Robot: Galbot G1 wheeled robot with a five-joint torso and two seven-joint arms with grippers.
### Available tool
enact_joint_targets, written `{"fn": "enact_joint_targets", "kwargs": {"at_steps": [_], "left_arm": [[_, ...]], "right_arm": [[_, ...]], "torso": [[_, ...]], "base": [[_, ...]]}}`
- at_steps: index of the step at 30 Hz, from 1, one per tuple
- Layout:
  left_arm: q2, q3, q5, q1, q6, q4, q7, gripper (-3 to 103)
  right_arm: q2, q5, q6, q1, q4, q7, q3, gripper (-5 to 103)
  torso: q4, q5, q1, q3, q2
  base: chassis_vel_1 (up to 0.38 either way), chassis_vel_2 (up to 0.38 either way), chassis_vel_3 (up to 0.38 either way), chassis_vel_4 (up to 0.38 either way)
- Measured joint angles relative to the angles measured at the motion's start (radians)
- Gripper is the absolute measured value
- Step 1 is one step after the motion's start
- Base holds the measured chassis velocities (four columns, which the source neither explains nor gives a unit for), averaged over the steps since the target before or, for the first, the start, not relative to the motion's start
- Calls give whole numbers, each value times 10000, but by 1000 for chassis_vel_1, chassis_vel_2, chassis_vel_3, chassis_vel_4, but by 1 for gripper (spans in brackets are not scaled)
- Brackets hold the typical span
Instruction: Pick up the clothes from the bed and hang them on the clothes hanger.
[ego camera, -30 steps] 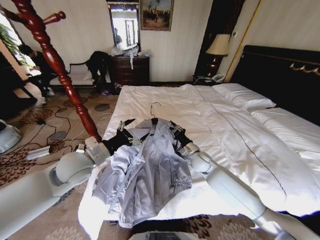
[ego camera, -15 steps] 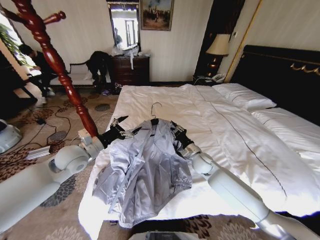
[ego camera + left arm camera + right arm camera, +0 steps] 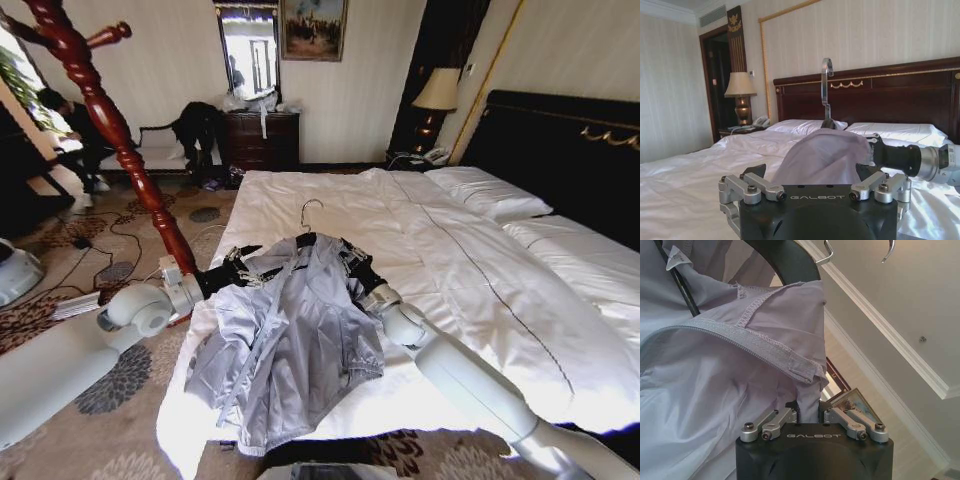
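The jacket stands up over the hanger at its shoulder (image 3: 281,264), while the jacket's body (image 3: 290,365) lies loose. The left gripper will grab the jacket by that shoulder next.
The clothes (image 3: 290,340), a light grey jacket, lie spread on the near left part of the bed (image 3: 480,290), draped over the clothes hanger. The hanger's silver hook (image 3: 308,212) sticks up past the collar. My left gripper (image 3: 243,266) stands open beside the jacket's left shoulder, and in the left wrist view the grey shoulder (image 3: 825,155) and hook (image 3: 826,80) rise just ahead of it. My right gripper (image 3: 352,260) is shut on the jacket's right shoulder; the right wrist view shows grey fabric (image 3: 715,390) pinched between its fingers, with the black hanger (image 3: 790,262) above.
A tall red-brown wooden coat stand (image 3: 110,130) rises just left of the bed, beside my left arm. Cables (image 3: 100,260) run over the patterned carpet. White pillows (image 3: 490,195) and a dark headboard (image 3: 560,150) lie to the right. A dresser (image 3: 262,140) and a lamp (image 3: 437,95) stand at the back.
My left arm has swung outward to the left, its elbow rising, while its gripper stays by the jacket's left shoulder. That shoulder now lies a little more spread. The right arm holds still.
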Motion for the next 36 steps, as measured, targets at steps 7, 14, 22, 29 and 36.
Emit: {"fn": "enact_joint_targets", "kwargs": {"at_steps": [7, 14, 22, 29, 36], "left_arm": [[-128, 40, 290, -9, -7, 254, 95, 101], [-108, 247, 160, -87, 181, 344, 105, 96], [-169, 1218, -205, -701, 406, 484, 190, 79], [-173, 1894, -203, -1066, 409, 415, 307, 57], [-198, 2059, -191, -991, 414, 397, 346, 30]], "right_arm": [[132, -60, 29, 169, -91, -4, -187, 18], [129, -38, 64, 284, -85, 2, -344, 18], [163, -251, 635, 388, -167, 17, -454, 18], [189, -296, 927, 433, -215, 7, -459, 19], [218, -360, 1023, 419, -217, 27, -506, 19]], "torso": [[2, -2, 0, 0, 0], [-2, 0, 0, 0, 0], [-2, 0, 0, 0, -1], [-1, 0, 0, 0, 0], [0, 0, -1, -1, 0]], "base": [[0, 0, 0, 0], [0, 0, 0, 0], [0, 0, 0, 0], [0, 0, 0, 0], [0, 0, 0, 0]]}}
